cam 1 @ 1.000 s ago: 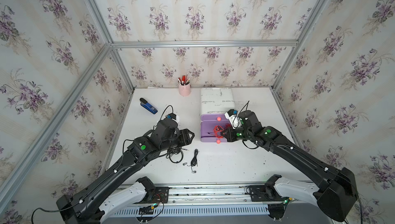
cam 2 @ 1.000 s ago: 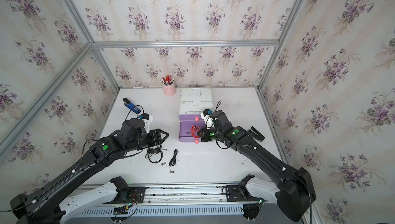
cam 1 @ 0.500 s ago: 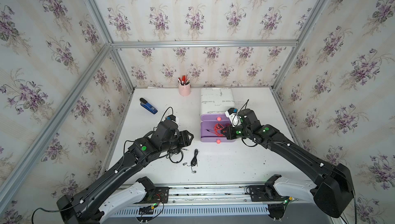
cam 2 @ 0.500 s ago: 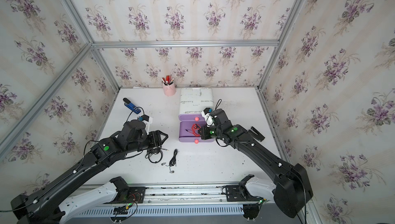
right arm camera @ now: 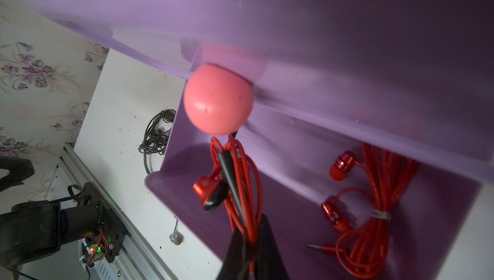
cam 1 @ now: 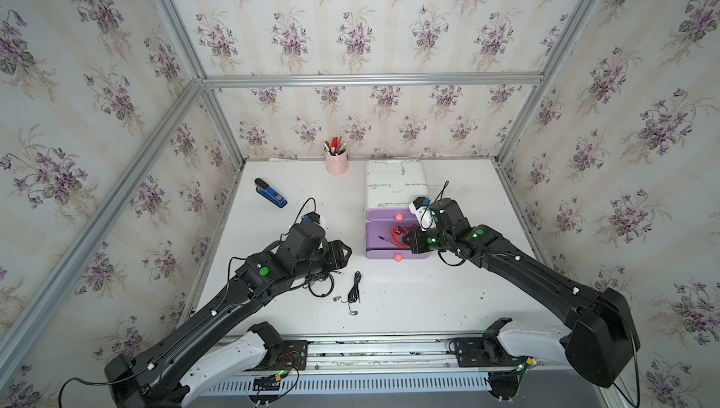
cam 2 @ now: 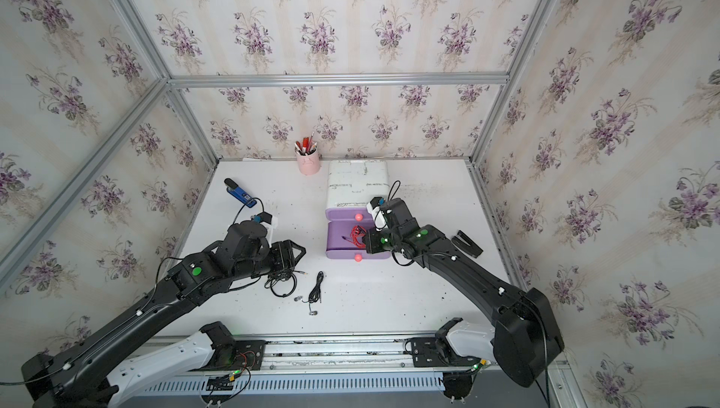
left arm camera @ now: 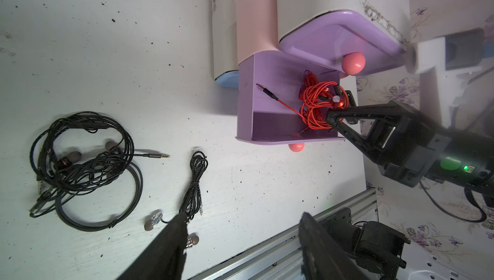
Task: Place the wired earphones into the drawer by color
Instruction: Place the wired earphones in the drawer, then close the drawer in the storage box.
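Observation:
The bundle of red earphones (right arm camera: 240, 174) hangs over the open purple drawer, within the drawer's sides, so the robot's right gripper needs to release the red earphones now.
The drawer (cam 1: 395, 184) unit is white, with its middle purple drawer (cam 1: 376, 248) pulled out. My right gripper (right arm camera: 251, 227) is shut on a bundle of red earphones (right arm camera: 240, 174) and holds it over that open drawer (left arm camera: 246, 110), below the pink knob (right arm camera: 217, 102). Another red bundle (right arm camera: 374, 211) lies inside. Black earphones (cam 1: 321, 285) and a thinner black bundle (cam 1: 355, 287) lie on the table. My left gripper (left arm camera: 243, 215) hovers open and empty, just beyond them, with one finger over the thin bundle (left arm camera: 196, 182).
A pink pen cup (cam 1: 336, 160) stands at the back wall and a blue stapler (cam 1: 270, 193) lies at the back left. A black object (cam 2: 469, 244) lies right of the right arm. The metal rail (cam 1: 389, 351) runs along the front edge.
My right gripper has edged slightly toward the back with the red earphones, still over the open drawer. The left arm has barely moved.

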`<action>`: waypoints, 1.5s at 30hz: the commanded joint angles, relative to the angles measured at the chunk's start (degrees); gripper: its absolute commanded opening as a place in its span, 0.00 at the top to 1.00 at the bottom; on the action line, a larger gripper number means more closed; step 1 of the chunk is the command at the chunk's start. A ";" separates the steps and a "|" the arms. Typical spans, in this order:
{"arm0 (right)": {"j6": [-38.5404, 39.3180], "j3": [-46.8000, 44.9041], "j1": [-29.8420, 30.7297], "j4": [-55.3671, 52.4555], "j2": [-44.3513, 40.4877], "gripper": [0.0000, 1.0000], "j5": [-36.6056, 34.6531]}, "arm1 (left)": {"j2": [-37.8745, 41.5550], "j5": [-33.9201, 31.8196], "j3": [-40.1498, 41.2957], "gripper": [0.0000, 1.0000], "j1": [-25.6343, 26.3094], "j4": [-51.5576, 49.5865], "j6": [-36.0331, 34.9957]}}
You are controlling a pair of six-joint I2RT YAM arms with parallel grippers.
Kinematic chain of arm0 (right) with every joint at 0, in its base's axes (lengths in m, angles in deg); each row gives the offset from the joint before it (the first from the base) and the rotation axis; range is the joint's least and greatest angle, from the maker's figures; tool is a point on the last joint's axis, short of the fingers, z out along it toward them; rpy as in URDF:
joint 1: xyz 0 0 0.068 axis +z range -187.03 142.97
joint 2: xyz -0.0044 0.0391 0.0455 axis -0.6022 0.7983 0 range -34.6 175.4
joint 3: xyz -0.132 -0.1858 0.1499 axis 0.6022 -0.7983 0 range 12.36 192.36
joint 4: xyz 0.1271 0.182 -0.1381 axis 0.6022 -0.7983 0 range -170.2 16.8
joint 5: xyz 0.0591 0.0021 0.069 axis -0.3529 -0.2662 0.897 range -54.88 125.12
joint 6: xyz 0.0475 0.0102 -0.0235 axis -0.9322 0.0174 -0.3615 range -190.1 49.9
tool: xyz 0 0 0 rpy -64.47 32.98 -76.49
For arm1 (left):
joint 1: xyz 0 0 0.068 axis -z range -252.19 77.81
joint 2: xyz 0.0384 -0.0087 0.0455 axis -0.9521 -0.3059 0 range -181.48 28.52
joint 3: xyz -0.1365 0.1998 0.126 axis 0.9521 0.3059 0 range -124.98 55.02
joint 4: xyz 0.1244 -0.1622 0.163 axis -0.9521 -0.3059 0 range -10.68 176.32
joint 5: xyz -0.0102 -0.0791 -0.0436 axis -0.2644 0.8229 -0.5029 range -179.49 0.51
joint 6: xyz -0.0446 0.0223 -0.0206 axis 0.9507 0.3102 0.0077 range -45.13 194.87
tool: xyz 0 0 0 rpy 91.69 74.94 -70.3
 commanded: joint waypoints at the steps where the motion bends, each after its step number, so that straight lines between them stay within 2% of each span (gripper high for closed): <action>1: -0.09 -0.28 -0.04 -0.47 0.45 0.89 -1.62 | -0.17 1.40 0.62 0.31 -0.06 2.27 0.01; 9: 0.19 0.02 -0.11 -0.53 0.38 0.70 -1.28 | -0.97 3.30 1.83 0.31 -0.09 4.00 0.06; 15: 0.28 0.89 -0.09 -1.18 -0.57 0.66 -1.10 | -1.28 5.74 2.44 0.31 -0.08 6.44 -0.61; 20: 0.71 2.70 -0.03 -2.81 -1.81 0.62 -1.81 | -1.96 10.65 6.20 0.31 0.60 13.81 0.52; 28: 1.42 6.90 -0.05 -5.66 -4.86 0.62 -1.82 | -4.84 8.90 11.62 0.35 8.58 24.82 4.09; 31: 1.81 9.67 -0.04 -5.43 -6.24 0.61 -0.91 | -6.75 6.21 13.39 0.43 12.12 28.74 6.51; 36: 3.68 18.38 -1.45 -7.61 -3.93 0.56 -5.81 | -11.11 2.01 14.43 0.66 16.52 33.27 10.12; 39: 3.75 23.27 -6.25 -6.78 0.62 0.58 -3.90 | -14.34 -2.25 13.87 0.74 19.36 33.80 12.66; 41: 2.84 24.66 -8.47 -3.58 3.20 0.61 -1.33 | -15.78 -7.21 14.08 0.83 21.54 33.40 15.78; 42: 2.13 25.33 -9.67 -1.71 4.58 0.61 0.07 | -16.37 -9.48 14.78 0.89 22.49 34.32 17.79; 45: 0.95 28.94 -12.11 1.44 8.61 0.62 1.17 | -18.44 -12.12 17.01 0.96 23.21 40.82 20.92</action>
